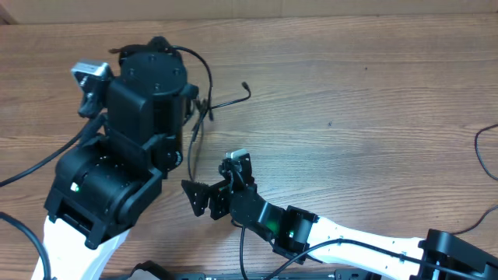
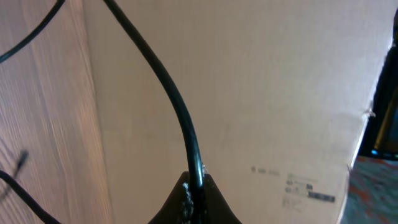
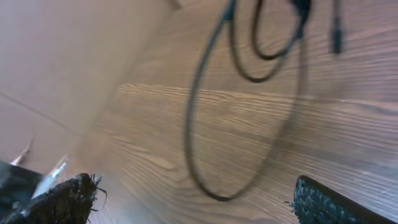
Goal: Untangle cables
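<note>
Before closing, I should move my right gripper toward the cable loop, whose bend (image 3: 217, 196) is beyond the fingertips, so closing now would close on air.
Thin black cables (image 1: 208, 74) arc from under my left arm (image 1: 148, 85), with a small plug end (image 1: 246, 88) lying on the wooden table (image 1: 350, 93). A strand (image 1: 192, 152) trails down toward my right gripper (image 1: 215, 177). In the left wrist view my left gripper (image 2: 196, 190) is shut on one black cable (image 2: 168, 87), lifted and running up to the upper left. The right wrist view shows my right gripper (image 3: 199, 205) open and low over the wood. A cable loop (image 3: 214, 196) lies just ahead, between the two fingers (image 3: 68, 199), touching neither.
A tan cardboard wall with a printed label (image 2: 298, 186) fills the left wrist view. Thicker black wires (image 1: 31, 167) run off the left arm's base. Another thin black cord (image 1: 481, 152) curls at the table's right edge.
</note>
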